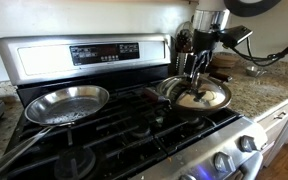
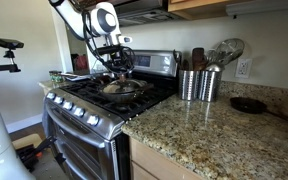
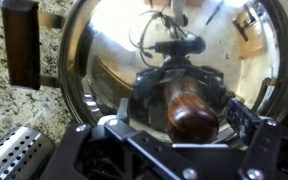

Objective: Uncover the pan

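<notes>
My gripper should close on the knob. The knob is between both fingers and they are level with its sides, so they would hold it if I closed now.
The pan [image 1: 170, 96] stands on the stove's burner, covered by a round silvery metal lid [image 1: 204, 98] with a brown knob [image 3: 191, 115]. Its dark rim and handles show in both exterior views [image 2: 127, 96]. Its dark handle [image 3: 22, 45] shows in the wrist view. My gripper [image 1: 194, 72] comes straight down over the lid's middle and also shows in an exterior view [image 2: 117, 68]. In the wrist view the gripper [image 3: 189, 120] has a finger on either side of the knob, with small gaps showing, so it is open around it. The lid [image 3: 114, 50] lies flat on the pan.
A shiny steel frying pan [image 1: 67, 103] sits on the neighbouring burner. Two metal utensil holders [image 2: 198, 84] stand on the granite counter [image 2: 214, 135] beside the stove, with a small dark skillet [image 2: 249, 104] farther along. The stove's control panel [image 1: 104, 52] rises behind the burners.
</notes>
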`<state>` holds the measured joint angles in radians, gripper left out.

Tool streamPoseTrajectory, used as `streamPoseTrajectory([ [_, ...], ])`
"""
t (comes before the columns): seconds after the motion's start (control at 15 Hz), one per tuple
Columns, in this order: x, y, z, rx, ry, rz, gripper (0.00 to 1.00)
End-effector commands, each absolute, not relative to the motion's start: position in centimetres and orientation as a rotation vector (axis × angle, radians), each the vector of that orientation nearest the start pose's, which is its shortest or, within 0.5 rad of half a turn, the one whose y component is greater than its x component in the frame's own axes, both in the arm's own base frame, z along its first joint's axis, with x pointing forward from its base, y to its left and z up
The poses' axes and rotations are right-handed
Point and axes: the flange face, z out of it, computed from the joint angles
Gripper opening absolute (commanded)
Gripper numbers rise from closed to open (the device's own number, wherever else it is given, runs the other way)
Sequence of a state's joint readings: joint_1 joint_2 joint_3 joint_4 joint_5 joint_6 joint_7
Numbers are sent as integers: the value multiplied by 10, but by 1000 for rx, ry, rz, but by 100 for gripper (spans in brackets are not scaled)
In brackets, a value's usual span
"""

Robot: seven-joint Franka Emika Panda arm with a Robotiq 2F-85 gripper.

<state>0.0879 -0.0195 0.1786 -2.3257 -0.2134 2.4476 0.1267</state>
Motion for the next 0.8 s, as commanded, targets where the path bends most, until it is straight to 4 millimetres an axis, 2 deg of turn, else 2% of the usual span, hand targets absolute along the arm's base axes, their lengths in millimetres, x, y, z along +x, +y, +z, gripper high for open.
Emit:
streamPoseTrajectory([
  [0.0, 504, 147, 360, -3217, -480, -292, 73],
  [0.07, 503, 148, 361, -3212, -487, -292, 70],
  [0.53, 501, 145, 368, -3219, -475, -289, 23],
  [0.6, 502, 143, 368, -3221, -467, -287, 20],
  [0.73, 500, 142, 372, -3217, -472, -286, 20],
])
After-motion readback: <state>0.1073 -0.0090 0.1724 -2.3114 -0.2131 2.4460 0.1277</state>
